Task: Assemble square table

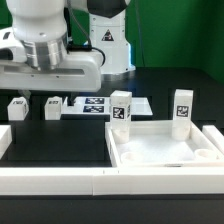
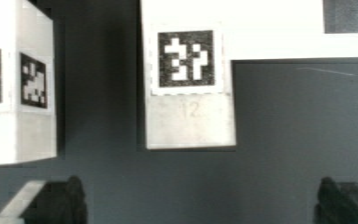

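The robot's gripper should next stand the tagged leg in the open corner hole of the slab, so it needs to grab the leg by its plain end point(image 1: 53, 114) point(image 2: 190, 122).
The square table's white slab point(image 1: 165, 152) lies recessed side up at the exterior view's right. Two white tagged legs point(image 1: 121, 110) point(image 1: 182, 113) stand upright at its back corners. Two more tagged legs point(image 1: 17, 108) point(image 1: 53, 107) lie loose on the black table at the left. My gripper point(image 1: 50, 76) hangs above these two. In the wrist view my gripper point(image 2: 202, 200) is open wide and empty. One leg point(image 2: 188, 90) lies ahead of the gap between the fingers, and the other leg point(image 2: 16, 92) is off to the side.
The marker board point(image 1: 95, 105) lies flat between the loose legs and the slab; its corner shows in the wrist view point(image 2: 345, 15). Long white border rails point(image 1: 60, 180) run along the front and the left edge point(image 1: 5, 140). A robot base stands at the back.
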